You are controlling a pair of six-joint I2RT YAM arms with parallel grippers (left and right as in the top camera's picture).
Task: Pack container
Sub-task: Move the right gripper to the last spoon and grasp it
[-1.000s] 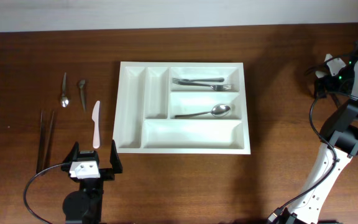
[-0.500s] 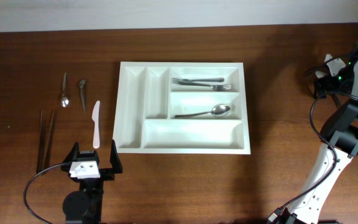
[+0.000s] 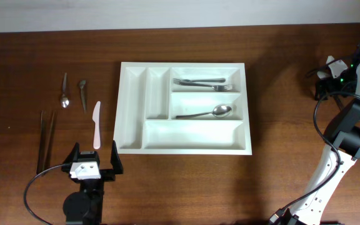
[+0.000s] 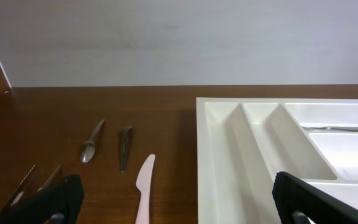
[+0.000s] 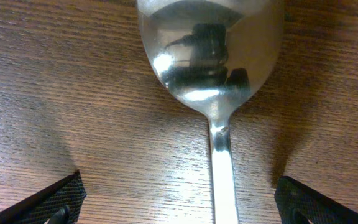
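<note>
The robot's fingers meet their shadows on the wood in the right wrist view, so the right gripper needs to close on the spoon's handle (image 5: 224, 193) now.
The white cutlery tray (image 3: 124, 106) lies mid-table, with two forks (image 3: 202, 82) and a spoon (image 3: 208, 113) in its right compartments. It also shows in the left wrist view (image 4: 229, 143). My left gripper (image 3: 94, 164) is open and empty at the front left. It sits just short of a pale pink plastic knife (image 3: 96, 125), which the left wrist view (image 4: 145, 186) also shows. My right gripper (image 5: 179, 208) is open low over a metal spoon (image 5: 213, 56) lying on the wood, with the handle running between the fingers. In the overhead view the right arm (image 3: 355, 78) hides that spoon.
Left of the tray lie a small spoon (image 3: 64, 94), a short dark-handled utensil (image 3: 82, 94) and a pair of dark chopsticks (image 3: 45, 140). The table's back edge meets a pale wall (image 4: 179, 37). The right arm's cable (image 3: 317, 119) loops near the right edge.
The right arm has shifted very slightly at the right edge. The left arm, the tray and the utensils have not moved.
</note>
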